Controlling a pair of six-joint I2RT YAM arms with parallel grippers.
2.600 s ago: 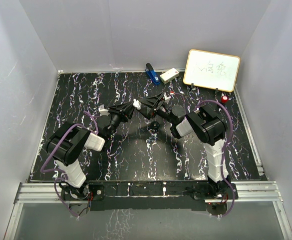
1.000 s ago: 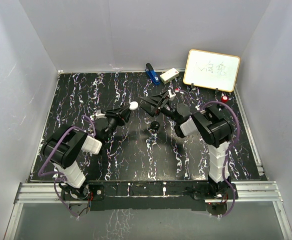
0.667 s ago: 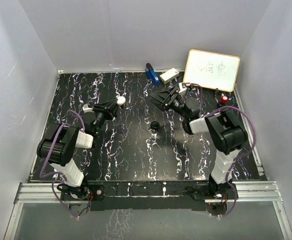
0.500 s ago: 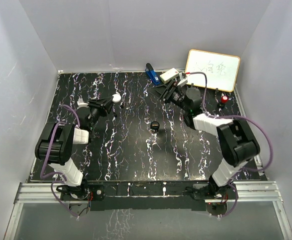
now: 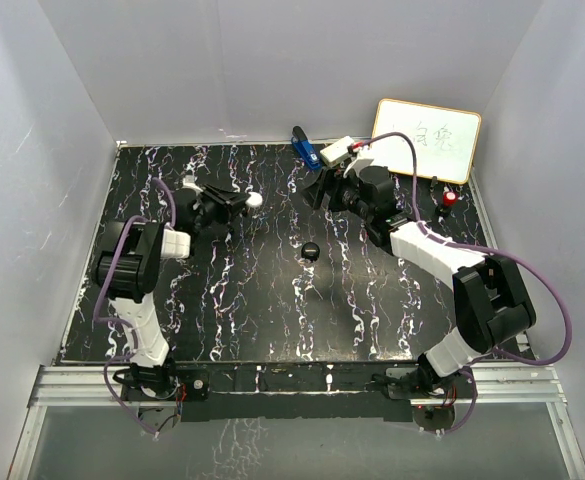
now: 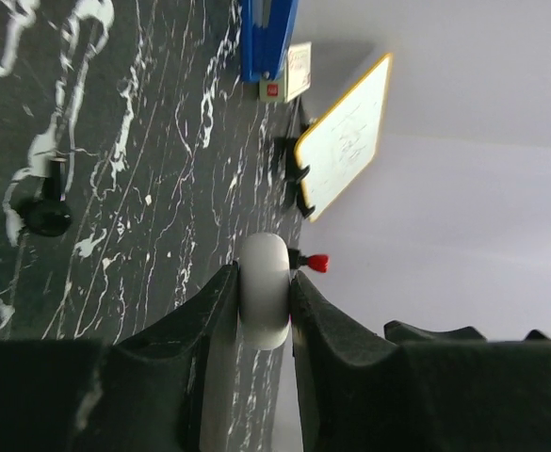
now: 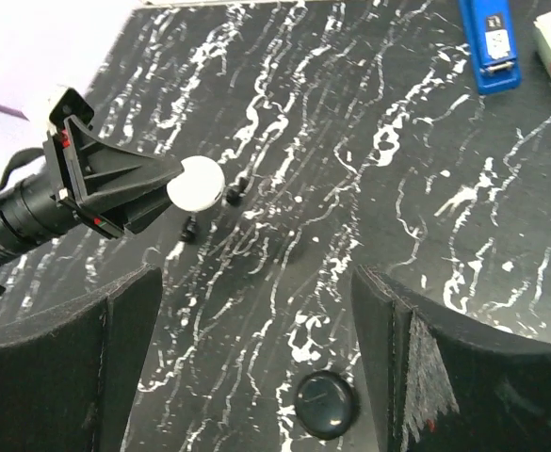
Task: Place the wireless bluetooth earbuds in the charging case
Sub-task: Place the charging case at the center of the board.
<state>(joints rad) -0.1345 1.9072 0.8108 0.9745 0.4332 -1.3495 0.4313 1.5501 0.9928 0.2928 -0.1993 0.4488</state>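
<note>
My left gripper holds the white puck (image 5: 255,199) edge-on, with a gap between it and the table. My left gripper should keep holding it and move it about 8 cm to the right and about 7 cm down before letting go, because the puck would fall if I opened now.
My left gripper (image 5: 244,201) is shut on a white round puck (image 5: 255,199), held edge-on between the pads above the table; it also shows in the left wrist view (image 6: 263,290) and the right wrist view (image 7: 196,182). My right gripper (image 5: 317,190) is open wide and empty, its fingers (image 7: 77,358) spread above the table and facing the puck. A glossy black round disc (image 5: 311,250) lies on the table, below the right gripper (image 7: 326,405). Two small black pieces (image 7: 233,195) lie near the puck. No tiny white earbuds show in any view.
At the far edge lie a blue stapler (image 5: 303,147) and a small white box (image 5: 339,151). A whiteboard (image 5: 424,140) leans at the back right, with a red-capped item (image 5: 451,198) beside it. White walls close in the black marbled table (image 5: 272,310).
Both grippers have drawn apart from the middle and reached toward the far side. The left gripper carried the puck left, then slightly right. The right gripper swung back and now faces the puck.
</note>
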